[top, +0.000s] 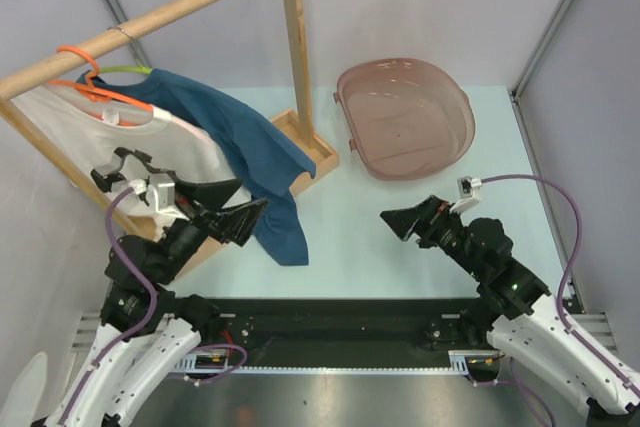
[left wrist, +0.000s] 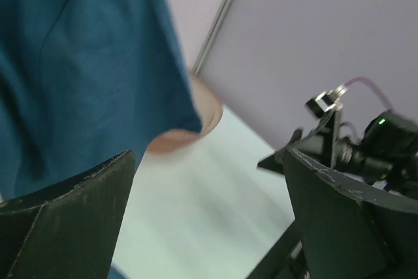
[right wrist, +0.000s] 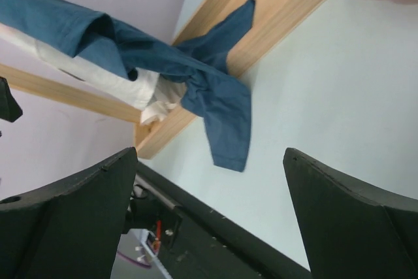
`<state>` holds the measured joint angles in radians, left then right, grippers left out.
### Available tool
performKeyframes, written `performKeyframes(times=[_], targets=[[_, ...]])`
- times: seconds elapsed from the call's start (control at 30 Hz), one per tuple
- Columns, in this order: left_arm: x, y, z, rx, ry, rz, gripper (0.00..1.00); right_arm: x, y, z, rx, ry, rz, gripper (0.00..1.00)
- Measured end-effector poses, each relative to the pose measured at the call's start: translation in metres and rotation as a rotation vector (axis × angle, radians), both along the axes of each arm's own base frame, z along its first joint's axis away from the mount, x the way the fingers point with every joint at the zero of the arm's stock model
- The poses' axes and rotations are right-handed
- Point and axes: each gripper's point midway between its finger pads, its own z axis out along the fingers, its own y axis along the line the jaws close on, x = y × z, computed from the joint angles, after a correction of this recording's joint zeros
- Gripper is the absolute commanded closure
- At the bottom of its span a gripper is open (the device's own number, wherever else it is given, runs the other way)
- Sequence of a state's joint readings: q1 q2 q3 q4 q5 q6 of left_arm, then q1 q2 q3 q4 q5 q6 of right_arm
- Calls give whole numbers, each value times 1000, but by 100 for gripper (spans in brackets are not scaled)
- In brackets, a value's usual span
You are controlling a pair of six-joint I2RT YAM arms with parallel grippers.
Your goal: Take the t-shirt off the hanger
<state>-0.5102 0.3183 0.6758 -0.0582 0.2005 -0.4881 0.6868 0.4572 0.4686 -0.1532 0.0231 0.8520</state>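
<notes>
I should grab the blue t-shirt by its tub-side sleeve (top: 288, 169) next with my right gripper. The green hanger (top: 125, 70) is still inside the shirt and needs to come off the rod with it.
A blue t-shirt (top: 240, 152) hangs on a green hanger (top: 125, 70) from the wooden rail (top: 150, 22), its lower end trailing over the rack base onto the table. It also shows in the left wrist view (left wrist: 78, 70) and the right wrist view (right wrist: 196, 76). A white t-shirt (top: 120, 147) hangs on an orange hanger (top: 95, 87) beside it. My left gripper (top: 245, 217) is open and empty, right beside the blue shirt's lower part. My right gripper (top: 398, 219) is open and empty over the table, apart from the shirt.
A translucent pink tub (top: 405, 117) sits at the back right of the table. The rack's wooden upright (top: 297, 47) and base (top: 310, 152) stand between the shirts and the tub. Grey walls enclose the table.
</notes>
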Motion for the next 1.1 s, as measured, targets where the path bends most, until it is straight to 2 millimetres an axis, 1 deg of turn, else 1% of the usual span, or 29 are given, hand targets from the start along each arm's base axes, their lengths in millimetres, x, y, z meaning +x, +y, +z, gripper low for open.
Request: performKeyframes(times=[0.1,0.13,0.17,0.23,0.27,0.3,0.4,0.43,0.53,0.6,0.63,0.7,0.77,0.83,0.9,0.97,1.0,1.03,1.07,1.1], targets=[[7,7,-25,59,132,56,0,7,-1,3,-73,0,-15,0],[8,12,-30,73,170,82,0,10,1,5,-102,3,-10,0],[7,18,-33,85,204,112,0,15,4,12,-126,-7,-4,0],[2,28,-28,88,210,145,0,22,13,26,-161,-33,16,0],[-2,31,-27,85,206,151,0,27,21,33,-187,-45,33,0],[-7,35,-23,81,192,154,0,31,30,48,-202,-79,54,0],[-21,46,-16,69,157,171,0,43,66,91,-247,-186,126,0],[-24,51,-15,63,153,184,0,45,77,103,-257,-220,146,0],[-30,63,-16,58,163,230,0,52,115,151,-275,-365,203,0],[-32,68,-22,69,185,250,0,55,139,173,-289,-444,237,0],[-32,70,-27,80,202,259,0,58,155,188,-292,-496,257,0],[-32,72,-37,101,233,268,0,64,177,201,-310,-552,278,0],[-34,73,-47,125,263,270,0,75,204,218,-324,-618,294,0],[-37,75,-53,141,276,271,0,85,226,225,-334,-662,305,0],[-42,78,-56,149,283,271,0,97,248,225,-360,-698,329,1],[-48,82,-54,154,276,272,0,108,270,229,-363,-732,339,7],[-51,84,-51,154,269,272,0,113,281,226,-382,-740,353,11],[-54,85,-49,153,261,273,0,119,293,228,-384,-759,358,20],[-56,87,-46,150,255,273,0,123,302,229,-386,-776,361,25],[-59,89,-43,146,247,274,0,127,313,225,-398,-790,368,31]])
